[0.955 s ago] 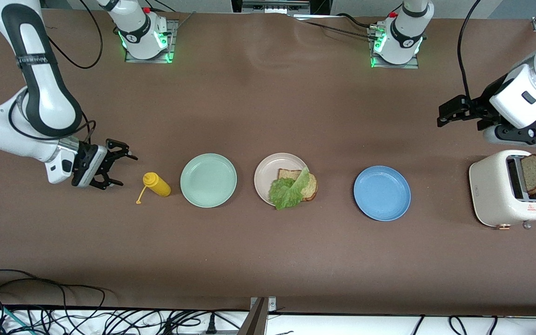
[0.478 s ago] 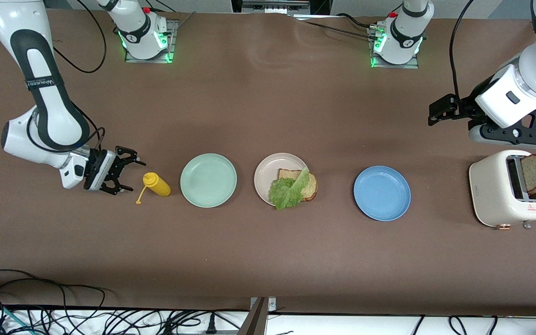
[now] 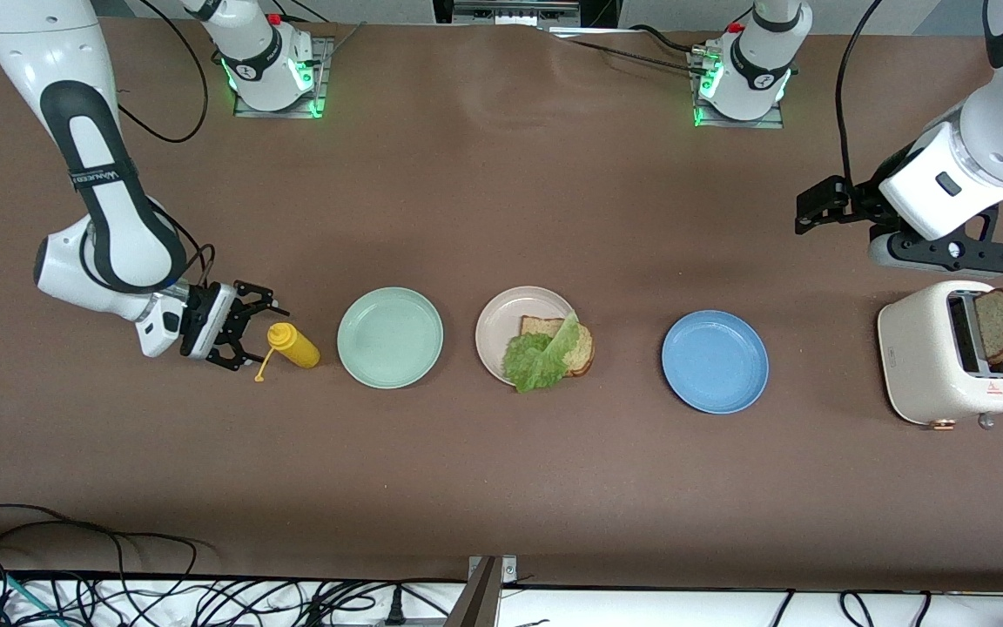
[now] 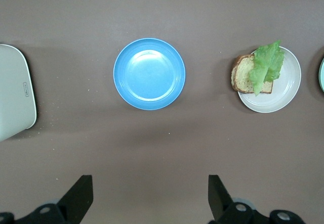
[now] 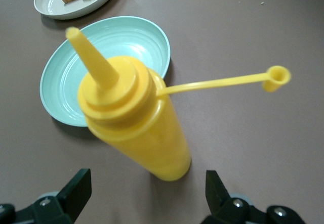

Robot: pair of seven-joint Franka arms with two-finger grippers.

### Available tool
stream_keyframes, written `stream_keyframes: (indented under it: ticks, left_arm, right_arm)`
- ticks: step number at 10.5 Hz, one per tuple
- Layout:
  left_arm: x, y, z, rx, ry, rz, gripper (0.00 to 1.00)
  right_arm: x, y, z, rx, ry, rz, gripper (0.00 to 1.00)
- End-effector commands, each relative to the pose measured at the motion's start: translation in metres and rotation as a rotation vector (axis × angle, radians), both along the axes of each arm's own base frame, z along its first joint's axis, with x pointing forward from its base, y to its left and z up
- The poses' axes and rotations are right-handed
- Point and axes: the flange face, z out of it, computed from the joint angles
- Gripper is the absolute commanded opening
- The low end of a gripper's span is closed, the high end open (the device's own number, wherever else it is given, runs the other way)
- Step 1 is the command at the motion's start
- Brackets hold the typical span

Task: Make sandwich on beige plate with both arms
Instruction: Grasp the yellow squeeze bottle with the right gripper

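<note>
My right gripper grabs the squeeze bottle around its straight-sided body next, below the bottle's collar, since the bottle slopes up to a thin nozzle.
The beige plate sits mid-table with one brown bread slice on it and a green lettuce leaf on the slice. The left wrist view shows the same plate, bread and lettuce. A second bread slice sticks up out of the toaster. My right gripper is low and open right beside the yellow squeeze bottle, whose base lies just ahead of the right gripper in its wrist view. My left gripper hangs open and empty over bare table near the toaster.
A mint green plate lies between the bottle and the beige plate. A blue plate lies between the beige plate and the toaster. The bottle's tethered cap lies out to one side. Cables run along the table's edge nearest the front camera.
My right gripper has moved in toward the yellow bottle, still open. My left arm has drifted a little toward its base and away from the toaster.
</note>
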Motion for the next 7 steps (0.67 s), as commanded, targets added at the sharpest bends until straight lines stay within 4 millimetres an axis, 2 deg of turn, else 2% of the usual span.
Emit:
stream_keyframes:
  ticks: [1, 2, 3, 7]
  left_arm:
    - [-0.005, -0.022, -0.003, 0.074, -0.010, -0.053, 1.00]
    - [-0.006, -0.030, -0.004, 0.089, -0.012, -0.062, 1.00]
    - [-0.005, -0.021, 0.001, 0.081, -0.018, -0.050, 1.00]
    - [-0.005, -0.024, -0.001, 0.086, -0.016, -0.050, 1.00]
  right_arm:
    - [0.006, 0.008, -0.008, 0.017, -0.023, 0.007, 1.00]
    - [0.006, 0.010, -0.011, 0.017, -0.021, 0.010, 1.00]
    - [0.009, 0.014, -0.011, 0.018, -0.025, 0.015, 1.00]
    - [0.014, 0.026, -0.016, 0.032, -0.026, 0.008, 1.00]
